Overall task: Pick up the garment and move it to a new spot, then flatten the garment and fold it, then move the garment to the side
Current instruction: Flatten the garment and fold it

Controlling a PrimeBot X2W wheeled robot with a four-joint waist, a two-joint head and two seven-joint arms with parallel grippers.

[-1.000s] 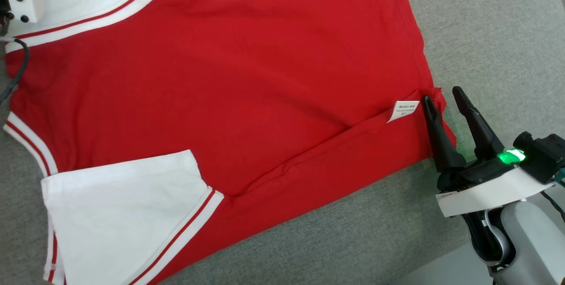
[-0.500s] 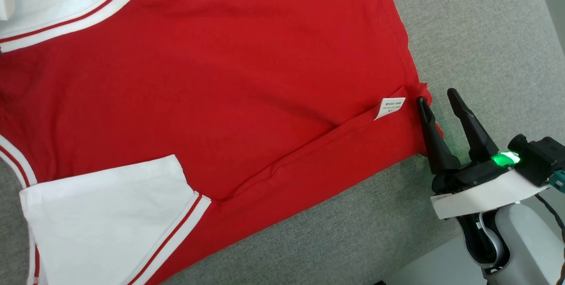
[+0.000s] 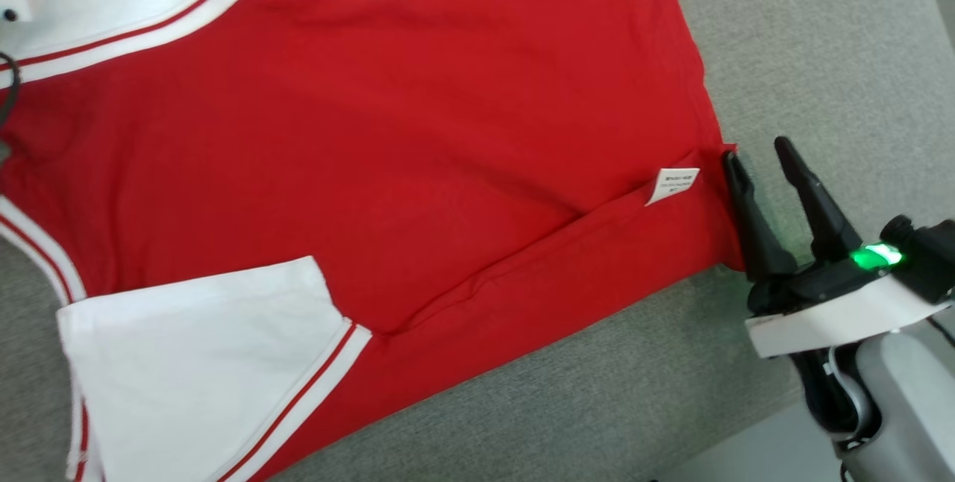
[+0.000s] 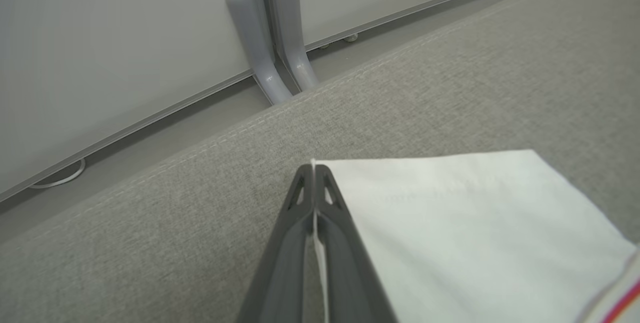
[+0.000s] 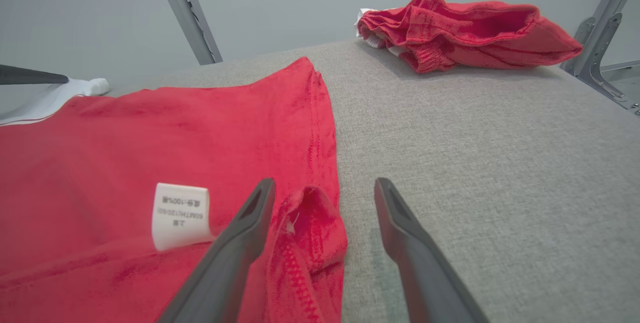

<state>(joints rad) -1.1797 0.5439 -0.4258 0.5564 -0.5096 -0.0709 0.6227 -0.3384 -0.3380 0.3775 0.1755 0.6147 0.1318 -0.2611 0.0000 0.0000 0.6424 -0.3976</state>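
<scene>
Next, my right gripper will move outward and grab the shirt by its far hem corner, since the far side of the shirt still lies unfolded while the near side is already folded in.
The garment [image 3: 373, 131] is a red shirt with white sleeves, spread flat on a grey padded surface [image 3: 821, 42]. A lengthwise fold runs along its near side, with a white label [image 3: 673, 185] beside it. My right gripper [image 3: 756, 151] is open at the hem corner. In the right wrist view the gripper [image 5: 324, 185] has the red hem corner [image 5: 310, 223] between its spread fingers, next to the label [image 5: 181, 215]. In the left wrist view my left gripper [image 4: 314, 168] is shut on the edge of the far white sleeve [image 4: 450, 223].
Another red garment [image 5: 465, 28] lies bunched at the far end of the surface. Metal frame posts [image 5: 187, 13] stand behind it. The surface's stitched edge [image 4: 200, 148] runs ahead of the left gripper, with grey legs [image 4: 270, 38] and a wall beyond.
My left gripper has shut on the white sleeve's edge. The head view has shifted a little. My right gripper stays open at the hem corner.
</scene>
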